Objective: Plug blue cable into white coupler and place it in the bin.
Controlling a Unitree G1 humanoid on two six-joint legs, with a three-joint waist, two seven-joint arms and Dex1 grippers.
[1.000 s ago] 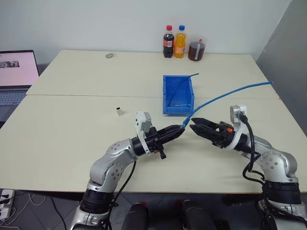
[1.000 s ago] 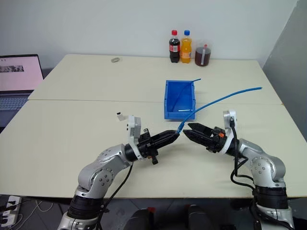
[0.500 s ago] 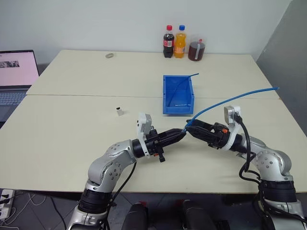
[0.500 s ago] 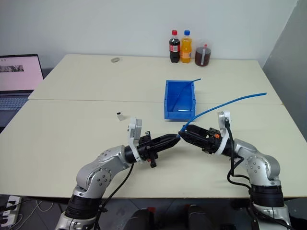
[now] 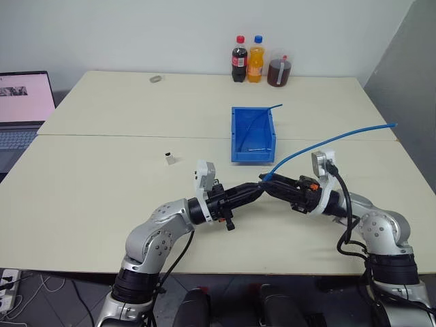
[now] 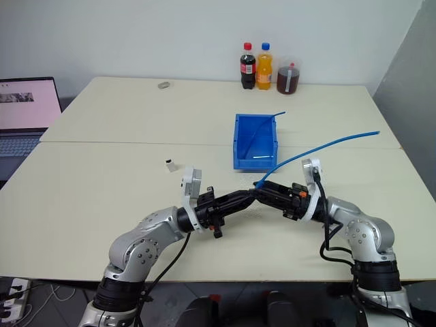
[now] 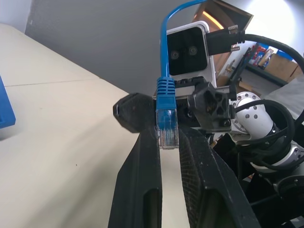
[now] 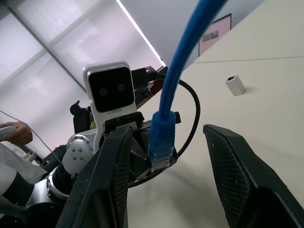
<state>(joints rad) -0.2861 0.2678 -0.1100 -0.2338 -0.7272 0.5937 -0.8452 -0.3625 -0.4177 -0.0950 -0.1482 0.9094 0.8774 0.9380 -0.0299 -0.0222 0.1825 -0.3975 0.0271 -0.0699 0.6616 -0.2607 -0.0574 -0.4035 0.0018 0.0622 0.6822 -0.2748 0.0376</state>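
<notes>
My right gripper grabs the cable (image 5: 327,143) by its blue boot (image 5: 268,176) next, since my left gripper's fingers cover the clear tip of the plug.
My left gripper (image 5: 256,188) is shut on the plug (image 7: 166,121) of the blue cable (image 5: 327,143), held above the table in front of me. The cable rises from the plug and arcs away to the right. My right gripper (image 5: 266,184) meets the left one tip to tip. Its fingers (image 8: 111,180) stand open on either side of the cable (image 8: 190,47) just behind the plug, not touching it. The white coupler (image 5: 169,159) stands alone on the table to the left, also seen as a white coupler (image 8: 235,85) from the right wrist. The blue bin (image 5: 236,133) sits behind the grippers.
Another blue cable (image 5: 271,107) lies in the bin with one end over its far rim. Two bottles (image 5: 239,60) and a jar (image 5: 278,71) stand at the table's far edge. A grey ring (image 5: 156,79) lies far left, a laptop (image 5: 24,109) beyond the left edge.
The gap between the two grippers has gone: my right gripper's fingers have narrowed and come around the cable next to the left fingertips. The left gripper has kept still on the plug.
</notes>
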